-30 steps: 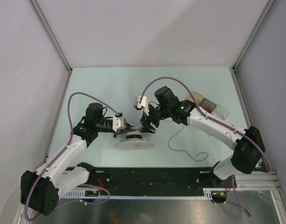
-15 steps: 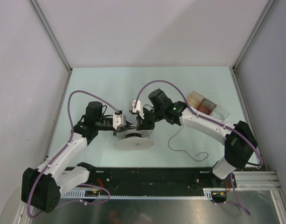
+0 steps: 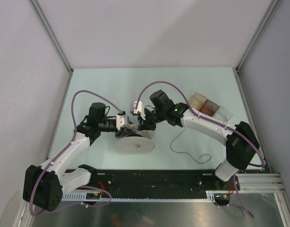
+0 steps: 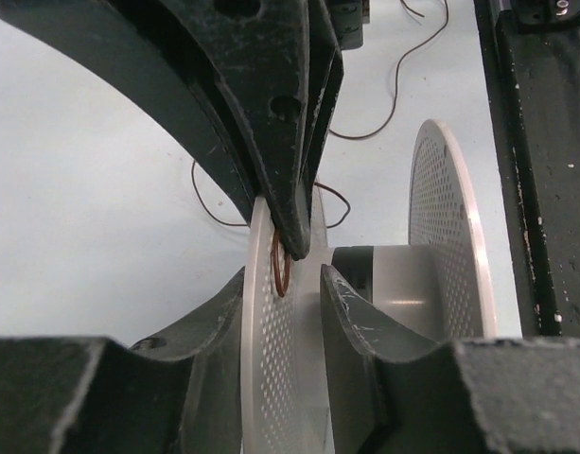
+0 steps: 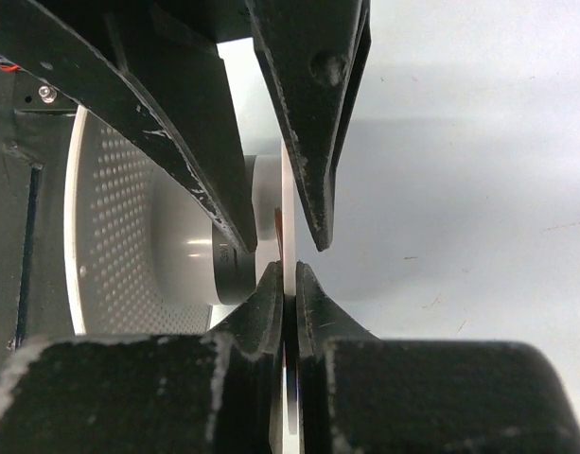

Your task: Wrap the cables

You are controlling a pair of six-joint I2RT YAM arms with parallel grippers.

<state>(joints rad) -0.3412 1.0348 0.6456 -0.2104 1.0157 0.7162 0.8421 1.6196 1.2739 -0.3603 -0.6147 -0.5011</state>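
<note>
My left gripper closes on the spool's upper rim (image 3: 132,126) next, since the rim lies between its fingers, which reach past the rim's edge.
The white perforated spool (image 3: 135,144) sits mid-table, tilted, between both arms. My right gripper (image 3: 144,126) (image 5: 288,268) is shut on the edge of its upper flange (image 5: 287,189). My left gripper (image 3: 129,126) (image 4: 283,274) straddles the same flange (image 4: 271,359) from the other side, jaws open, with a gap on the hub side. A small orange-brown wire loop (image 4: 281,265) lies against the flange right at the right gripper's tips. The cable (image 3: 172,144), a thin dark wire, trails loose over the table to the right of the spool and also shows in the left wrist view (image 4: 365,137).
A clear plastic box (image 3: 211,108) with orange-red contents stands at the back right, close to the right forearm. A black rail (image 3: 154,179) runs along the near edge. Grey walls enclose the table on three sides.
The right gripper moved left onto the spool and shut on its upper flange. The left gripper, shut on that flange before, has opened. The spool shifted slightly.
</note>
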